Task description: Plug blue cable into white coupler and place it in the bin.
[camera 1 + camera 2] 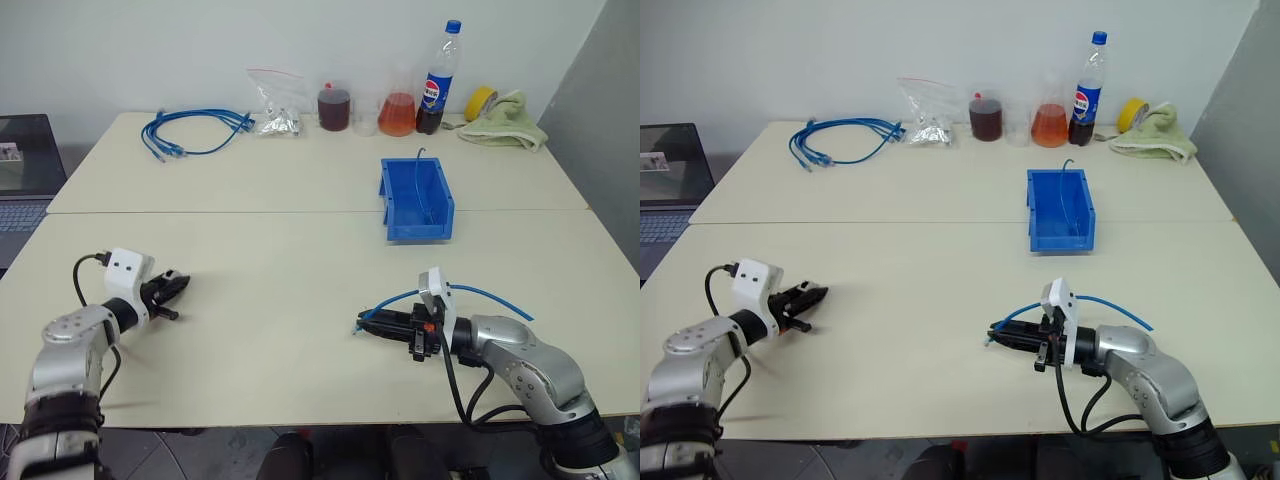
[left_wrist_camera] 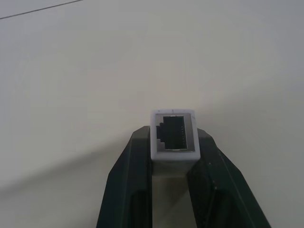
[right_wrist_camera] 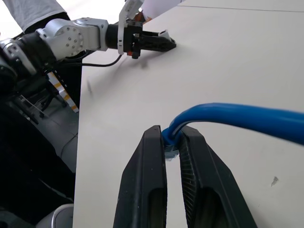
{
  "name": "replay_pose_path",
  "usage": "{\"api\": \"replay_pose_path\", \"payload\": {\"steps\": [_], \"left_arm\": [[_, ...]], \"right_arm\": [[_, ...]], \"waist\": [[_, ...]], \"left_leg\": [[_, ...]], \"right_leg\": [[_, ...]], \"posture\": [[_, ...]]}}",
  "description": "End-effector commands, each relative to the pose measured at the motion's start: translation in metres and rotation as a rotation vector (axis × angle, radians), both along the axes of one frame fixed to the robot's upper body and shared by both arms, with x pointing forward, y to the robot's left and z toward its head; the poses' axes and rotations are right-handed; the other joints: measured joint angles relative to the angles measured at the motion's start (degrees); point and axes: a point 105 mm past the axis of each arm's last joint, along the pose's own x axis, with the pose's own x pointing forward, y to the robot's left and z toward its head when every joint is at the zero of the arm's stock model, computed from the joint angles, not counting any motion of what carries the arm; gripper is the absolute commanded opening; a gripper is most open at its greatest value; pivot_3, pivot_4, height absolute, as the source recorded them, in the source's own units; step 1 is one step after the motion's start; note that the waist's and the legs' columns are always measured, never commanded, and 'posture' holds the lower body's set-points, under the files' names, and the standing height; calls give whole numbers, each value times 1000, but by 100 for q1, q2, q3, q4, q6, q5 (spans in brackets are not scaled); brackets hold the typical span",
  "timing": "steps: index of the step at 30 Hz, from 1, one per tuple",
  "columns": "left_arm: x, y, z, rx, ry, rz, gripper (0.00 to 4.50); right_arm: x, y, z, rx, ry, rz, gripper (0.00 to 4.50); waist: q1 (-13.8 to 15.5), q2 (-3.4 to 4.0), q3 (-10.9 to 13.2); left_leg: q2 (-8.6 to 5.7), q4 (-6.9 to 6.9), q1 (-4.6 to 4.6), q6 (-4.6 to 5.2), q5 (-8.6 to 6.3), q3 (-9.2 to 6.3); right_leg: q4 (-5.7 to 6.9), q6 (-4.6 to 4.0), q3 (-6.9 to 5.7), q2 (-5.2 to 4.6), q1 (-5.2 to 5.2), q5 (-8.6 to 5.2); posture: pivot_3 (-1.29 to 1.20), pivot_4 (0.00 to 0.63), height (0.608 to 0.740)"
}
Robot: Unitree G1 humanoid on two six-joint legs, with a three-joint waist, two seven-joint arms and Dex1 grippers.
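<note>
The white coupler (image 2: 174, 135) hangs above the tabletop in the left wrist view, so the robot's left gripper should keep its hold on it for now. It needs to move about 14 cm across the table toward the right gripper and about 1 cm down before letting go.
My left gripper (image 1: 178, 286) hovers low over the near left of the table. In the left wrist view its fingers are shut on the white coupler (image 2: 174, 135), whose dark socket faces the wrist camera. My right gripper (image 1: 366, 325) is at the near right, pointing left, and is shut on the blue cable (image 3: 237, 116) close to its end. The rest of that cable (image 1: 492, 294) arcs back over the wrist. The two grippers face each other across a wide gap. The blue bin (image 1: 416, 229) stands beyond the right gripper, near the table's middle seam.
Along the back edge are a coil of blue cables (image 1: 195, 131), a plastic bag (image 1: 277, 112), a dark jar (image 1: 334, 108), an orange flask (image 1: 397, 114), a cola bottle (image 1: 438, 80), yellow tape (image 1: 480, 100) and a green cloth (image 1: 508, 122). A laptop (image 1: 25, 170) sits off the left edge. A thin cable stands in the bin.
</note>
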Motion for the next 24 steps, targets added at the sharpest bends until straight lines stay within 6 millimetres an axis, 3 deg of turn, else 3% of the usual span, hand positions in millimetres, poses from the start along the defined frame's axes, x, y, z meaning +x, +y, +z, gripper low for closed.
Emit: {"api": "replay_pose_path", "payload": {"steps": [1,8,20,24], "left_arm": [[-10,-46,9,-57,-71,-38,623],[-19,-110,9,-163,-124,-32,623],[-9,-144,-1,-205,-84,79,623],[-11,-143,-3,-197,-70,94,623]], "right_arm": [[-4,-1,14,12,-64,17,110],[-6,-1,17,5,-70,43,110],[-2,-3,19,-9,-75,61,110],[-1,-2,20,-9,-80,59,110]], "waist": [[18,-1,0],[40,-4,-1],[20,-7,-3],[22,-7,-3]], "left_leg": [[0,1,0,0,0,0],[1,5,2,0,0,0],[-2,6,3,0,1,10],[-3,6,3,0,1,11]], "right_leg": [[-1,0,0,-1,2,0],[0,1,-14,7,13,1],[-1,2,-17,18,17,1],[-1,2,-17,18,18,1]], "posture": [[0,150,740],[0,150,740],[0,150,740],[0,150,740]]}}
